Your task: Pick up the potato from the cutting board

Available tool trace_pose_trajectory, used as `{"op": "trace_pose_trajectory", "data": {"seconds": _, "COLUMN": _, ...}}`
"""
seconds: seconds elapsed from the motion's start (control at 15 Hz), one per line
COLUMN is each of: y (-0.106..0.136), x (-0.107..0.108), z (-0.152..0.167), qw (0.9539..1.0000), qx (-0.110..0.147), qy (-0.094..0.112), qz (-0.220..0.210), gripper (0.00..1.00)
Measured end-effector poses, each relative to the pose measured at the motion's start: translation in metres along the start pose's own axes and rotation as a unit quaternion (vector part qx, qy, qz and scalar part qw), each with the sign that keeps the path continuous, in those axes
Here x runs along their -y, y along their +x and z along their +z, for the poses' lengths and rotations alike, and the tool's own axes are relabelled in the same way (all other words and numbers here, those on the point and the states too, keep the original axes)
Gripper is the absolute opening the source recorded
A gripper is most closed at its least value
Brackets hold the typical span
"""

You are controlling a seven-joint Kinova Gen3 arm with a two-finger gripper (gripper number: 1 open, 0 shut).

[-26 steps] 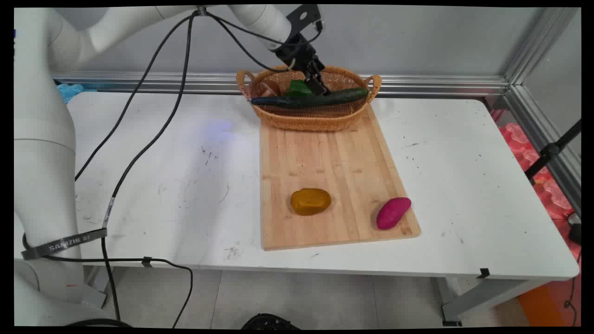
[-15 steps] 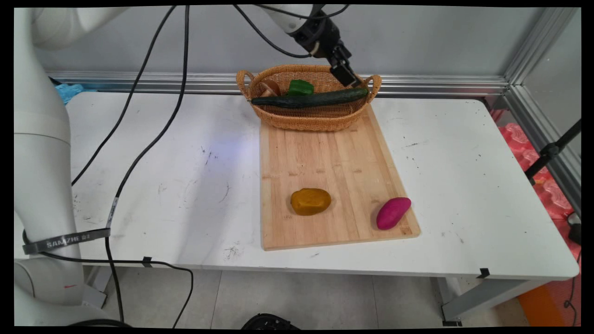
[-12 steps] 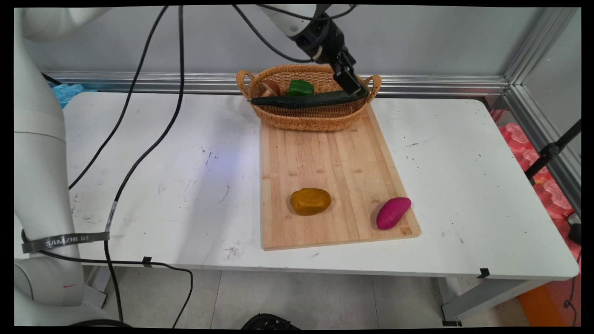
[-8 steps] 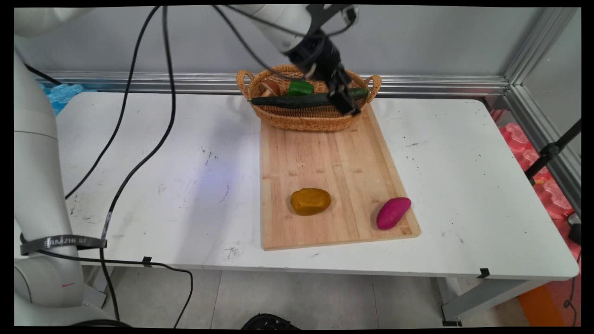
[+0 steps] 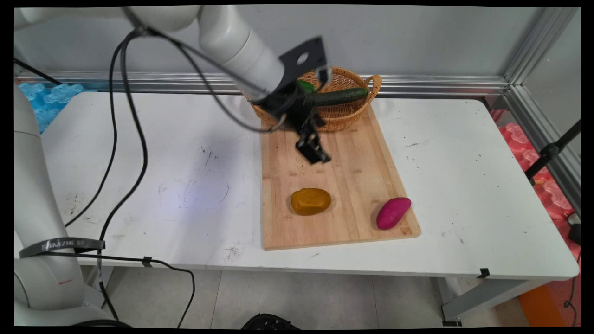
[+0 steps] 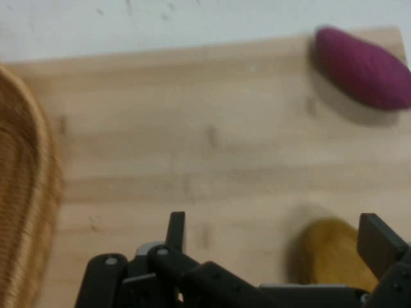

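My gripper grabs the yellow-orange potato by its thick middle [image 5: 311, 201] next, to add it to the wicker basket [image 5: 345, 118].
My gripper [image 5: 313, 151] hangs open and empty over the middle of the wooden cutting board [image 5: 352, 153], just in front of the wicker basket [image 5: 345, 118]. The nearest thing is a yellow-brown potato [image 5: 310, 201], lying on the board closer to the near edge. In the hand view the gripper [image 6: 277, 240] is spread wide, and the potato [image 6: 331, 253] sits close to the right finger [image 6: 379, 247], apart from it. A purple sweet potato [image 5: 393, 213] lies at the board's near right corner; in the hand view the sweet potato [image 6: 363, 67] is at the upper right.
The basket holds a long dark cucumber [image 5: 338, 96] resting across its rim and a green pepper [image 5: 305, 86], partly hidden by the arm. Black cables hang over the table's left half. The basket wall [image 6: 26, 192] fills the hand view's left edge.
The gripper left the basket's right end, rose and came toward the near side, and now hangs over the board close to the potato. The vegetables have not moved.
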Motion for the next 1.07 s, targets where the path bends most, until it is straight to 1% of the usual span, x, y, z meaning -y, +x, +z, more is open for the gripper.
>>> {"op": "trace_pose_trajectory", "data": {"seconds": 0.27, "y": -0.027, "x": -0.028, "z": 0.013, "qw": 0.9997, "qx": 0.022, "qy": -0.004, "qz": 0.009, "gripper": 1.0}}
{"op": "trace_pose_trajectory", "data": {"seconds": 0.47, "y": -0.039, "x": -0.041, "z": 0.026, "qw": 0.9995, "qx": 0.029, "qy": -0.004, "qz": 0.012, "gripper": 1.0}}
{"op": "trace_pose_trajectory", "data": {"seconds": 0.73, "y": -0.047, "x": -0.049, "z": 0.045, "qw": 0.9995, "qx": 0.031, "qy": -0.004, "qz": 0.012, "gripper": 1.0}}
{"op": "trace_pose_trajectory", "data": {"seconds": 1.07, "y": -0.052, "x": -0.056, "z": 0.067, "qw": 0.9995, "qx": 0.03, "qy": -0.012, "qz": 0.005, "gripper": 1.0}}
